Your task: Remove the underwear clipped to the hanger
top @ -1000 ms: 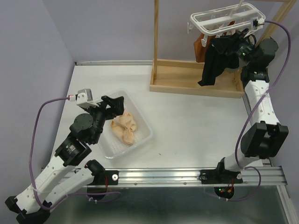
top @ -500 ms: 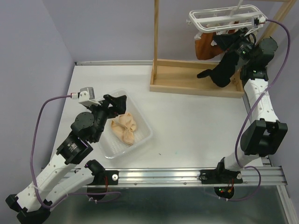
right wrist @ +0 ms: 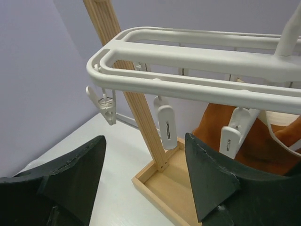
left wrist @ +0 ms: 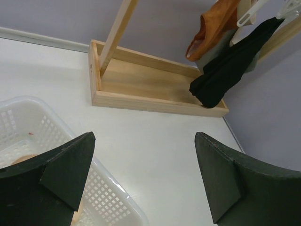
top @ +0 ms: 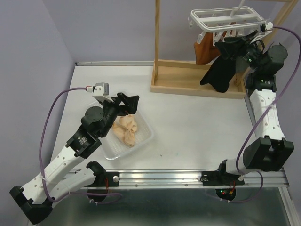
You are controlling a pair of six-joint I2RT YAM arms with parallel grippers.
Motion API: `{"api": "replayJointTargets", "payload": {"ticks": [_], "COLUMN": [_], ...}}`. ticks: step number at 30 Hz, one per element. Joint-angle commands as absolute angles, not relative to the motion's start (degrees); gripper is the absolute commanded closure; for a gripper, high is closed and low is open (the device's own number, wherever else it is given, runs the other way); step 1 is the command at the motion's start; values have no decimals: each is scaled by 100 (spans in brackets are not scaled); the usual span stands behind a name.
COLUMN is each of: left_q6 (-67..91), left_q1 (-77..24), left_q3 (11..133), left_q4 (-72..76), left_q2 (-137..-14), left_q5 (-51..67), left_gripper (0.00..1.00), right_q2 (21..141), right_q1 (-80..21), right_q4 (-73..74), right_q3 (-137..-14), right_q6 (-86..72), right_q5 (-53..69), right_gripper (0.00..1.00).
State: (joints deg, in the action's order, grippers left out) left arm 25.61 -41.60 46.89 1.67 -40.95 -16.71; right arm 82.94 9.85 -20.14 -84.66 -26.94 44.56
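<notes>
The black underwear should go to my left gripper, so my right gripper will next grab its loose hanging cloth [top: 219, 74] below the pegs.
The white hanger [top: 225, 19] hangs at the top of the wooden stand. A black underwear [top: 220, 70] dangles from its pegs, with a rust-orange one [top: 202, 49] behind it. In the left wrist view the black one [left wrist: 225, 75], the orange one [left wrist: 214, 26] and a grey one [left wrist: 208, 56] hang together. My right gripper [top: 236, 49] is open just under the hanger [right wrist: 197, 52], pegs [right wrist: 165, 127] ahead of it [right wrist: 143, 141], with the black cloth lying against it. A cream underwear [top: 126, 129] lies in the basket. My left gripper [top: 129, 102] is open and empty above the basket [left wrist: 143, 136].
The white perforated basket [top: 143, 140] sits at the front left and shows under my left fingers [left wrist: 110, 190]. The wooden stand's tray base [top: 188, 84] and upright posts [top: 156, 33] stand at the back right; the post [right wrist: 136, 103] is well beyond the hanger from my right gripper.
My right gripper has backed off to the right just under the hanger, and the black underwear has swung slightly right and down. My left arm has moved forward and right over the basket.
</notes>
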Motion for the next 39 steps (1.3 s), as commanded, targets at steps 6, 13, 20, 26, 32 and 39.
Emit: {"api": "replayJointTargets", "payload": {"ticks": [6,13,20,26,32,39], "left_q6": [2294,2206,2118,2127,2223,2276], "left_q1": [-4148,-4148,-4148,-4157,-4148,-4148], "left_q3": [4755,4746,4711,4606,4491,4430], "left_q4": [870,1028,1134,1239,1371,1450], "left_q2": [-4087,-4236,-4272,-4280,-4272,-4298], "left_q5": [-1389,-1275,-1266,-1248,-1160,-1125], "left_gripper": [1,1,1,1,1,1], "right_q2": [7155,6961,7285,7927,8506,9052], "right_q1": [1845,2215,2232,2224,2232,2224], "right_q4": [-1811,-634,-422,-483,-1316,-2187], "right_q3": [-7472,-7295,-7128,-7330,-7365,-7225], "right_q6": [-2162,-1381,-1081,-783,-317,-570], "right_q5": [4895,4317,3411,3243,3498,3787], "right_gripper": [25,24,22,22,22,22]}}
